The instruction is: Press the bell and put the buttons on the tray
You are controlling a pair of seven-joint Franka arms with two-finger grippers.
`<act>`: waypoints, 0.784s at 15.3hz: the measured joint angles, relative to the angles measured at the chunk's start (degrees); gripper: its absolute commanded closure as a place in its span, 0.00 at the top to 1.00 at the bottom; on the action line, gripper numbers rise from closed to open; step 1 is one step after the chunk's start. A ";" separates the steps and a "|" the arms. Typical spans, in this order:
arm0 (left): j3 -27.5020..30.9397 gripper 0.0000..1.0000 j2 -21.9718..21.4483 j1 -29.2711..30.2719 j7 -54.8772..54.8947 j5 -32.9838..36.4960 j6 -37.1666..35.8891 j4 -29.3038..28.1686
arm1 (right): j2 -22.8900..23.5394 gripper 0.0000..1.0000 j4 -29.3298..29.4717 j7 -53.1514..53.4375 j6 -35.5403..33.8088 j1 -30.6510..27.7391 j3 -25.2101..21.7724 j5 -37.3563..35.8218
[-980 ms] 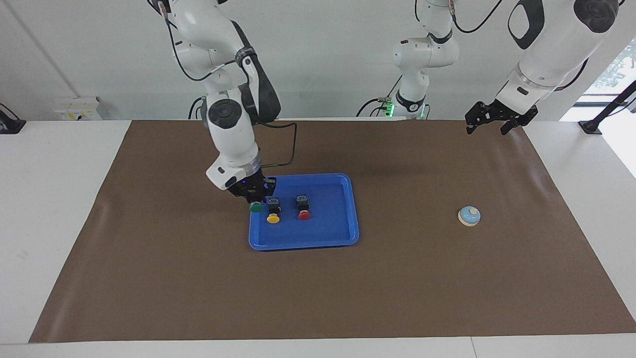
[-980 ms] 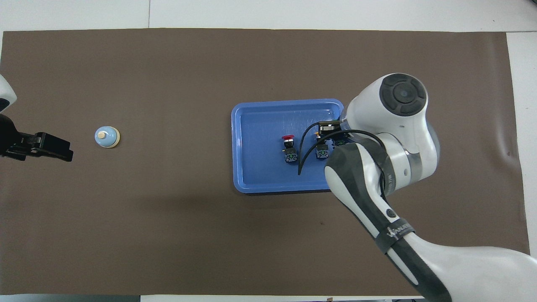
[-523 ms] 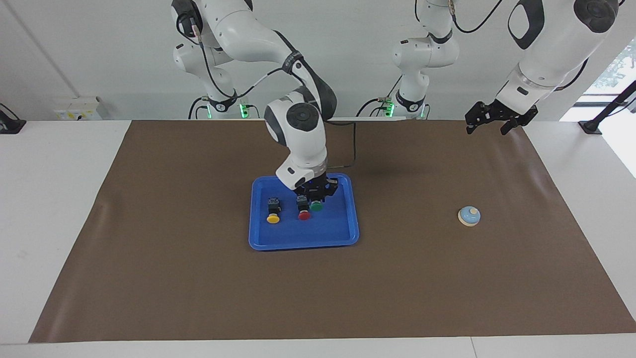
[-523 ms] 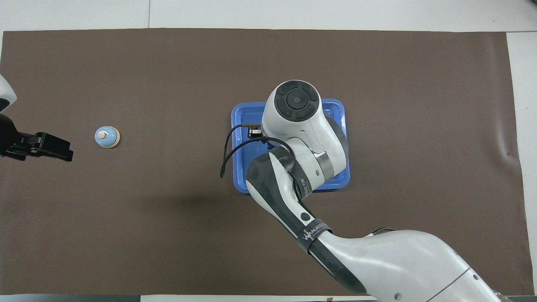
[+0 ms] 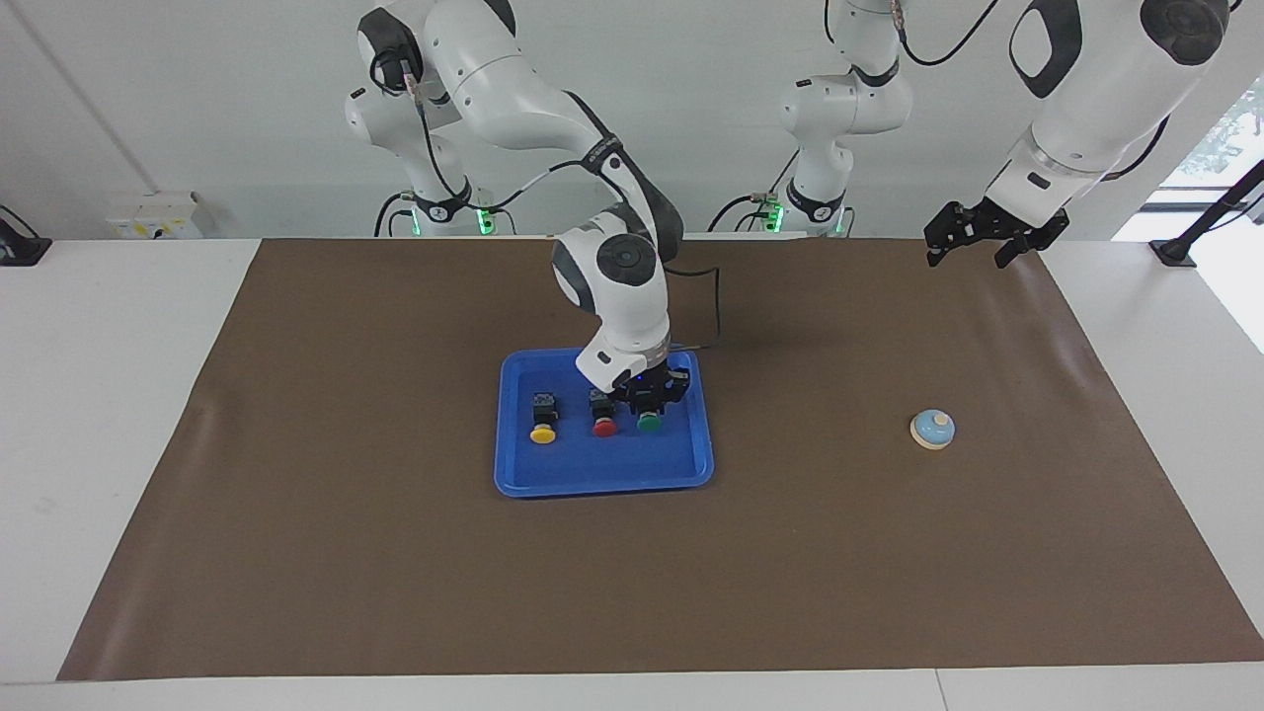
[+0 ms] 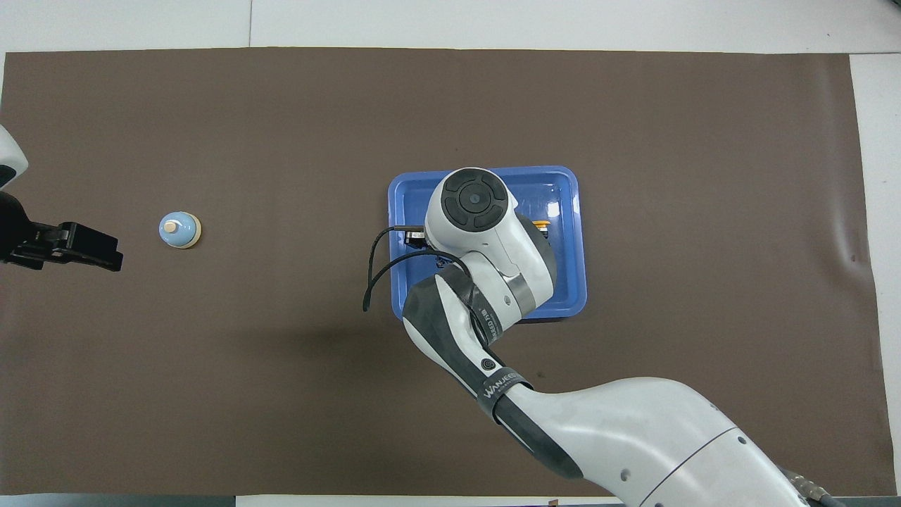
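Observation:
The green button's base is inside the blue tray in the overhead view, so my right gripper needs to release the green button.
The blue tray (image 5: 602, 464) lies mid-table. On it, side by side, stand the yellow button (image 5: 542, 433) and the red button (image 5: 604, 427). My right gripper (image 5: 652, 403) is shut on the green button (image 5: 649, 422), holding it low in the tray beside the red one, toward the left arm's end. Whether the green button rests on the tray floor I cannot tell. In the overhead view my right arm hides most of the tray (image 6: 559, 282); only a bit of the yellow button (image 6: 540, 225) shows. The bell (image 5: 932, 430) (image 6: 179, 229) stands alone toward the left arm's end. My left gripper (image 5: 968, 257) (image 6: 105, 255) waits open, raised over the mat's end edge.
A brown mat (image 5: 395, 553) covers the table, with white table edge around it. A black cable (image 5: 716, 306) loops off my right wrist above the tray's rim toward the left arm's end.
My right gripper carried the green button from the tray's rim at the right arm's end, over the yellow and red buttons, and lowered it beside the red one. The left arm stayed still.

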 measured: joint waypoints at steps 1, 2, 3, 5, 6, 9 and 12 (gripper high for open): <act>0.00 1.00 0.00 0.00 0.00 0.00 0.00 0.00 | -0.04 1.00 -0.42 0.00 0.32 0.00 0.00 0.01; 0.00 1.00 0.00 0.00 0.00 0.00 0.00 0.00 | -0.11 1.00 -0.63 0.00 0.34 0.00 0.00 0.02; 0.00 1.00 0.00 0.00 0.00 0.00 0.00 0.00 | -0.22 1.00 -0.72 0.00 0.29 0.01 0.01 0.03; 0.00 1.00 0.00 0.00 0.00 0.00 0.00 0.00 | -0.61 1.00 -0.52 0.00 -0.80 0.00 0.01 0.04; 0.00 1.00 0.00 0.00 0.00 0.00 0.00 0.00 | -0.84 1.00 0.28 0.00 -2.85 -0.04 -0.05 0.03; 0.00 1.00 0.00 0.00 0.00 0.00 0.00 0.00 | -2.08 1.00 4.79 -0.58 -10.59 -0.75 -0.81 -1.06; 0.00 1.00 0.00 0.00 0.00 0.00 0.00 0.00 | -5.65 1.00 5.64 -6.49 -13.43 -4.04 -1.10 -3.52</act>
